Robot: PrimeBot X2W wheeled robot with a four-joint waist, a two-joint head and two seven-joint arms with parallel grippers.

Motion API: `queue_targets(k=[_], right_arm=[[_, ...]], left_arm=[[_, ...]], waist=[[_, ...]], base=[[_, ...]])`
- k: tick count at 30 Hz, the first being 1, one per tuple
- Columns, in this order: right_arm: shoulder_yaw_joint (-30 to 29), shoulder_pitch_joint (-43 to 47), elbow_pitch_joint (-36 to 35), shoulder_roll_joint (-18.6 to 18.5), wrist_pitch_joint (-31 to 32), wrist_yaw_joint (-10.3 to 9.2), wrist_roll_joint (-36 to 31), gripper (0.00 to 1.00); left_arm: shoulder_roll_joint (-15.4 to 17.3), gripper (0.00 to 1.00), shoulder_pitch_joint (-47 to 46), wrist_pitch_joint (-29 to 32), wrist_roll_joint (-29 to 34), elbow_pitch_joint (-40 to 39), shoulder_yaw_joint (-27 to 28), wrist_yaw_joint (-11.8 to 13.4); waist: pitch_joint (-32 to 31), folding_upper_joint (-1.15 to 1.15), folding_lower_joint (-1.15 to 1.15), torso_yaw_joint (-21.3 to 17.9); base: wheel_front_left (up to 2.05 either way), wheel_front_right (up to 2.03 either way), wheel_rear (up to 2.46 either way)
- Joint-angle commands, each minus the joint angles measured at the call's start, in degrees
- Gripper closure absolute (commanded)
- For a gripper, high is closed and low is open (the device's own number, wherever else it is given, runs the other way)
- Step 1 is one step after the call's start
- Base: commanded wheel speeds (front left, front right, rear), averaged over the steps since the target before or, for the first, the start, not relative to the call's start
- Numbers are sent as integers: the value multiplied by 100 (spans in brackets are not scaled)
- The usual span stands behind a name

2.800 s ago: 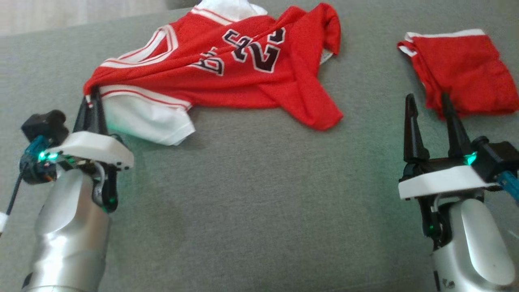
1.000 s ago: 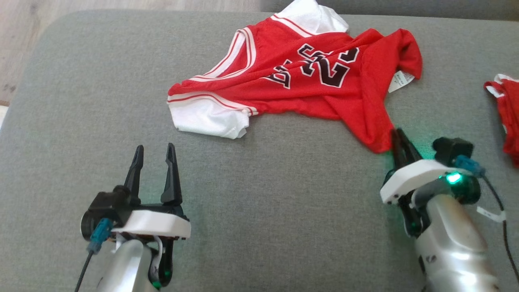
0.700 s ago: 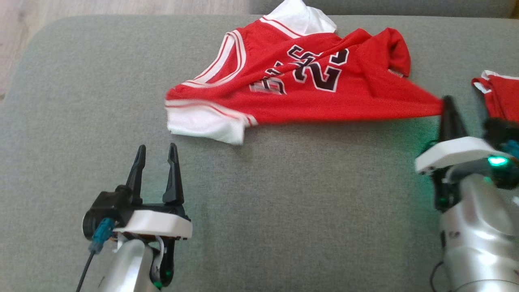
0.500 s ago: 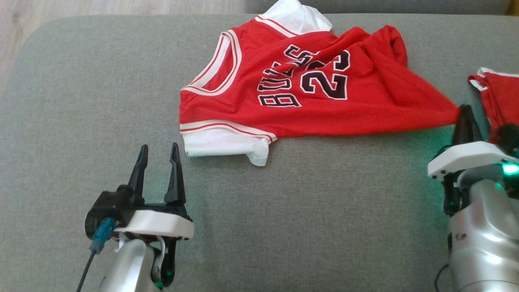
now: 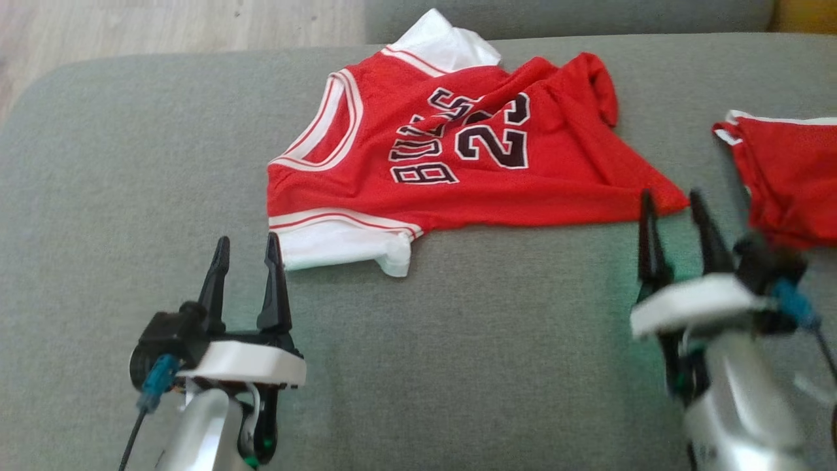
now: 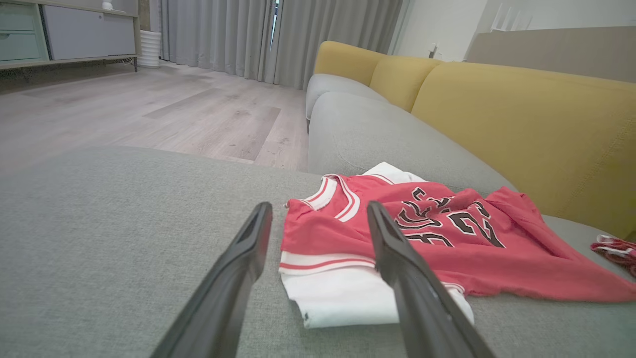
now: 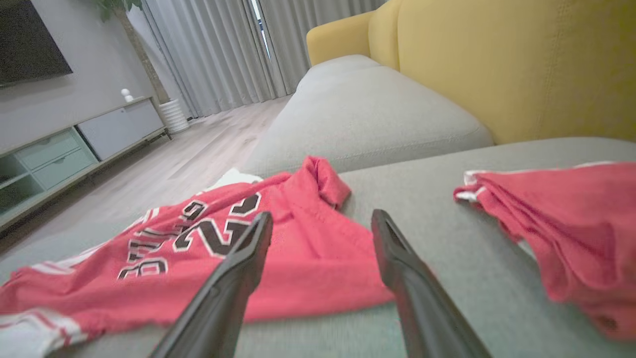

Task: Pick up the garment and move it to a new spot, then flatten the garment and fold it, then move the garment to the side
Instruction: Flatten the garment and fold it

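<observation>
Next, my left gripper pinches the jersey by the hem corner of its white sleeve, a free cloth edge, as the red body lies rumpled and still needs to be flattened.
The garment is a red basketball jersey with white sleeves and black lettering, lying spread and wrinkled on the grey sofa seat. It also lies ahead in the left wrist view and the right wrist view. My left gripper stands open just below the white sleeve, holding nothing. Near the jersey's lower right corner my right gripper is open and empty, its fingers apart. In the wrist views both pairs of fingers are spread with cloth beyond them.
A second red garment, folded, lies at the right, close to my right gripper, seen too in the right wrist view. Yellow back cushions rise behind the seat. Wood floor lies beyond the seat's left edge.
My right gripper pulled the jersey's corner to the right, stretching it flatter, then let go and drew back a little. The left gripper had already opened and drawn back from the jersey. The camera shifted slightly.
</observation>
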Motion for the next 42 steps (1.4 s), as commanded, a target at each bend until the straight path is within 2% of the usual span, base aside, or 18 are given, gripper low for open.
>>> queue_targets(k=[1,5,10,13,18,25,31,42], right_arm=[[265,270,-481,-2,-60,-5,9,0],[362,869,-1116,-2,-61,-5,142,0],[281,992,-1409,-2,-62,-5,127,0],[210,945,-1515,-2,-46,-5,96,0],[126,911,-1636,-2,-9,-5,81,0],[157,865,-1663,-2,8,-5,111,0],[151,826,-1632,-2,5,-5,130,0],[155,736,-1596,-2,0,-5,145,0]], left_arm=[[53,0,-39,-53,62,-172,204,-2],[53,0,-2,-53,79,-170,235,-28],[106,0,4,-53,186,-108,166,-105],[232,0,-41,5,321,27,-35,-239],[630,0,-219,472,713,425,-502,-395],[953,0,-650,621,1049,886,-624,-274],[1011,0,-928,507,1042,1218,-658,-312],[1075,0,-1278,656,1087,1895,-800,-305]], waist=[[-47,0,0,-74],[-70,0,0,-160],[-65,0,0,-214],[-6,0,0,-215],[141,0,0,-231],[313,0,0,-319],[387,0,0,-412],[450,0,0,-534]], base=[[0,0,0],[0,0,0],[0,0,0],[0,0,0],[0,0,0],[0,0,0],[0,0,0],[0,0,0]])
